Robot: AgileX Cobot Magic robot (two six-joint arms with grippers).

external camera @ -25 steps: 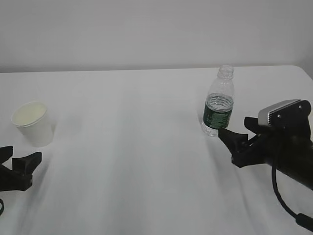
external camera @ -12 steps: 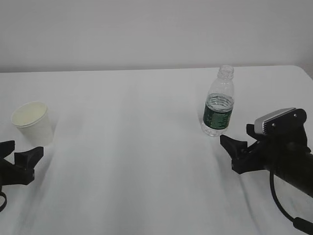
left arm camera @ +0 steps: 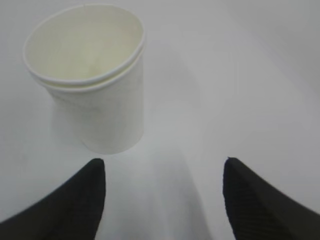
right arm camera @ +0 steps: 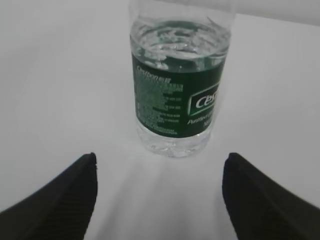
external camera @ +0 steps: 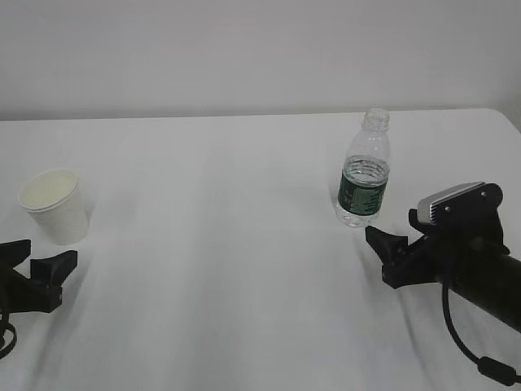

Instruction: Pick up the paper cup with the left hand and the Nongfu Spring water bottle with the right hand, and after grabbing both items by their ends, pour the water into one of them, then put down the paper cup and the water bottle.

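The left gripper picks up the paper cup by its narrower lower part [external camera: 67, 224] next, since the cup flares out to a wide rim [external camera: 54, 204].
The white paper cup [external camera: 53, 205] stands upright at the table's left; in the left wrist view the paper cup [left arm camera: 95, 85] is ahead and left of centre, empty inside. My left gripper [external camera: 47, 251] [left arm camera: 163, 162] sits low just in front of it, open, nothing between its fingers. The capless Cestbon water bottle [external camera: 364, 171] [right arm camera: 177, 90] stands right of centre, its water [right arm camera: 180, 42] reaching the top of the green label. My right gripper [external camera: 392, 226] [right arm camera: 160, 157] is open, close in front of the bottle's base, apart from it.
The white table [external camera: 220, 244] runs back to a pale wall. Its right edge [external camera: 509, 122] shows beyond the bottle. A black cable [external camera: 468, 350] loops under the right arm.
The right gripper has sunk lower toward the table in front of the bottle. The left gripper has edged slightly right below the cup. Cup and bottle have not moved.
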